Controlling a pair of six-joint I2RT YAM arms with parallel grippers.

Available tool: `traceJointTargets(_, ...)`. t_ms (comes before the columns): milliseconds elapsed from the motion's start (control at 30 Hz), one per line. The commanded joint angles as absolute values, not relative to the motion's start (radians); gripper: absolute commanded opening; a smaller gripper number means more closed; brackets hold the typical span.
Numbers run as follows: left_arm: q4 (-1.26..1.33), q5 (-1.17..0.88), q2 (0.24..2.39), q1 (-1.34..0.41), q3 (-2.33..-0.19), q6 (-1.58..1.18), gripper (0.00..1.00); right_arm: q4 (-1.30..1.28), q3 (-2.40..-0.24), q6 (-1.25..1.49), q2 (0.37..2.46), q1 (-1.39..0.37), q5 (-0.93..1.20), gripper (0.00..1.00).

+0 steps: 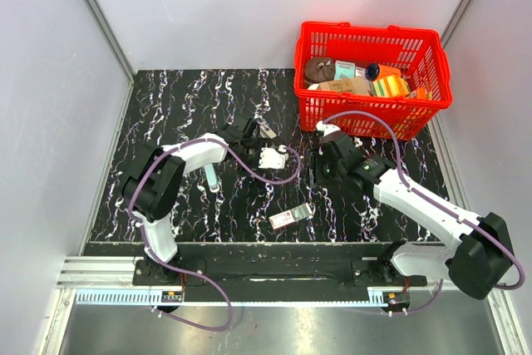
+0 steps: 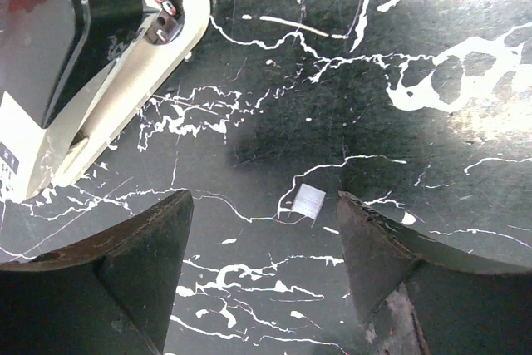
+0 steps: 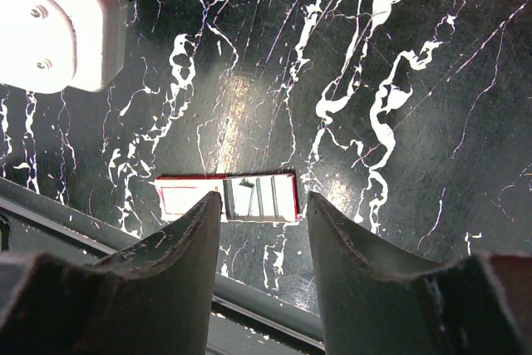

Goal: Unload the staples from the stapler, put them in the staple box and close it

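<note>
My left gripper grabs the short strip of staples (image 1: 265, 129) by its opposite side edges next, to pick it up from the table.
The stapler (image 1: 265, 129), small and black on top with a cream-white body, lies on the black marbled table just beyond my left gripper (image 1: 249, 135). It shows in the left wrist view. In the left wrist view my left gripper (image 2: 264, 199) is open and empty above the table. A short silvery strip of staples (image 2: 307, 202) lies between its fingertips, nearer the right one. My right gripper (image 1: 322, 164) is open and empty in the right wrist view (image 3: 264, 199), hovering over the table.
A flat box with a red-white label (image 1: 291, 215) (image 3: 226, 198) lies near the front edge. The white-and-black stapler (image 1: 270, 157) (image 2: 100, 81) sits between the arms. A pale blue-white stick (image 1: 212, 177) lies left. A red basket (image 1: 366, 115) with several items stands back right.
</note>
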State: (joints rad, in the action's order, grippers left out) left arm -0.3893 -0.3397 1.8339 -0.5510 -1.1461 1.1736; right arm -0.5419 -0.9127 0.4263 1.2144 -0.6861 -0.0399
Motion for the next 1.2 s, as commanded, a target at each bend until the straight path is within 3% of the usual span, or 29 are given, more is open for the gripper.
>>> traceJointTargets(0, -0.429, -0.36, 1.855, -0.56, -1.187, 1.212, 0.74, -0.505, -0.916, 0.411, 1.195, -0.673, -0.022, 0.5)
traceJointTargets(600, -0.546, -0.357, 1.893, -0.568, -1.252, 1.213, 0.44, -0.505, -0.925, 0.413, 1.207, -0.669, -0.005, 0.24)
traceJointTargets(767, -0.56, -0.347, 1.893, -0.575, -1.244, 1.212, 0.36, -0.509, -0.925, 0.414, 1.201, -0.669, -0.008, 0.22)
traceJointTargets(1000, -0.566, -0.333, 1.89, -0.589, -1.235, 1.201, 0.17, -0.509, -0.923, 0.416, 1.197, -0.666, -0.009, 0.18)
traceJointTargets(1167, -0.571, -0.321, 1.893, -0.591, -1.238, 1.174, 0.12, -0.515, -0.931, 0.414, 1.193, -0.664, -0.009, 0.17)
